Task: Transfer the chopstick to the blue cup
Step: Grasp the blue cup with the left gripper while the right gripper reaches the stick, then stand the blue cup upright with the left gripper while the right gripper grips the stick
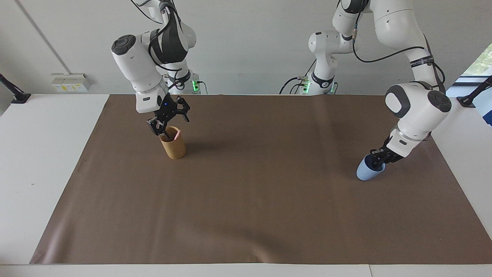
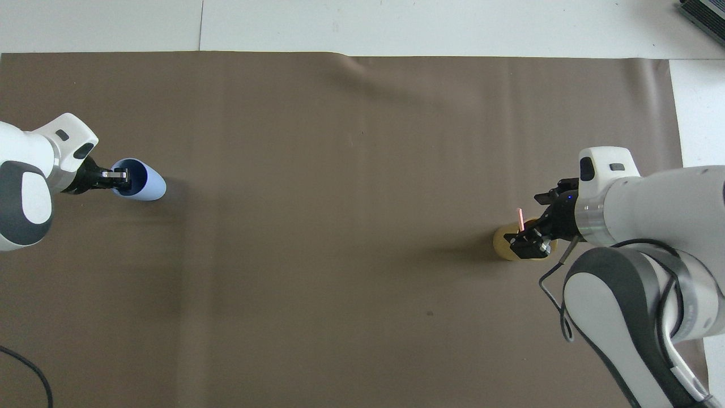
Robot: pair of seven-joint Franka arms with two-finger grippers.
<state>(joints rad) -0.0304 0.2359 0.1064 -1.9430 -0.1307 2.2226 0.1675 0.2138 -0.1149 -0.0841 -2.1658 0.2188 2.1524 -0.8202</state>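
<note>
Next, my right gripper grabs the pink chopstick by its upper end (image 2: 520,212) to transfer it to the blue cup (image 2: 149,182).
The pink chopstick (image 1: 177,134) (image 2: 520,218) stands leaning in a tan cylindrical holder (image 1: 175,148) (image 2: 503,245) toward the right arm's end of the table. My right gripper (image 1: 164,134) (image 2: 528,241) hangs open at the holder's mouth, close beside the chopstick and not closed on it. The blue cup (image 1: 365,172) (image 2: 149,182) stands upright toward the left arm's end. My left gripper (image 1: 376,161) (image 2: 117,177) is down at the cup's mouth, its fingers drawn together on the rim nearest the left arm's end of the table, with one finger inside the cup.
A brown mat (image 1: 246,200) covers most of the white table (image 1: 46,154), and both containers stand on it, wide apart. A black cable (image 2: 552,283) loops under the right arm's wrist. A black item (image 2: 705,14) lies at one table corner.
</note>
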